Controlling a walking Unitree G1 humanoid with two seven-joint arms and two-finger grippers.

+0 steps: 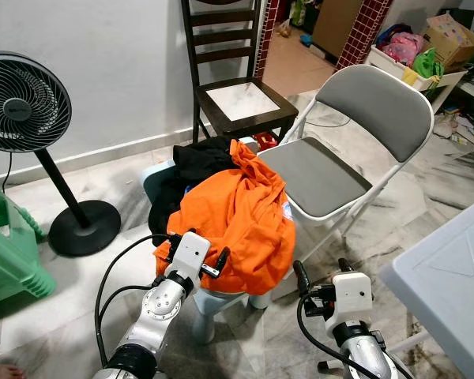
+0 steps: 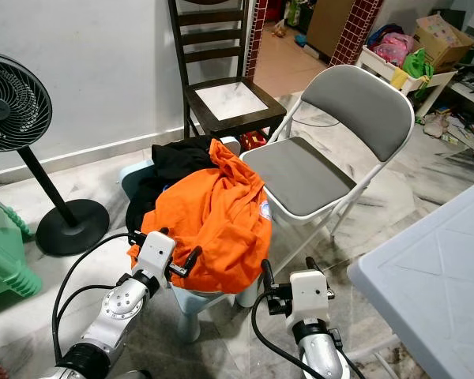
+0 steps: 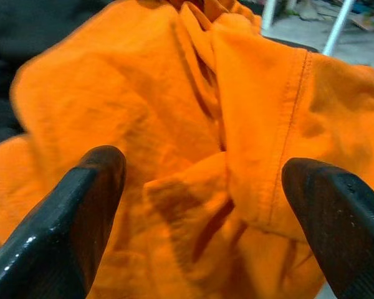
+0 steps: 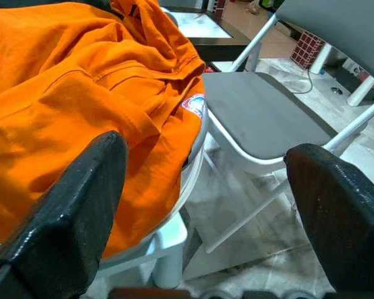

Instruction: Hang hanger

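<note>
The orange shirt is lying slack in a crumpled heap. I will next pinch the shirt by the raised fold between the fingers of my left gripper.
An orange shirt lies crumpled in a heap on a pale blue plastic stool, with a black garment behind it. My left gripper is open right at the near left side of the heap. In the left wrist view its fingers stand on either side of a fold of orange shirt, and touch cannot be told. My right gripper is open, low, in front of the stool's right side. It faces the shirt's hanging edge and holds nothing.
A grey folding chair stands just right of the stool, with a dark wooden chair behind. A black standing fan and a green basket are at the left. A white table edges in at the right.
</note>
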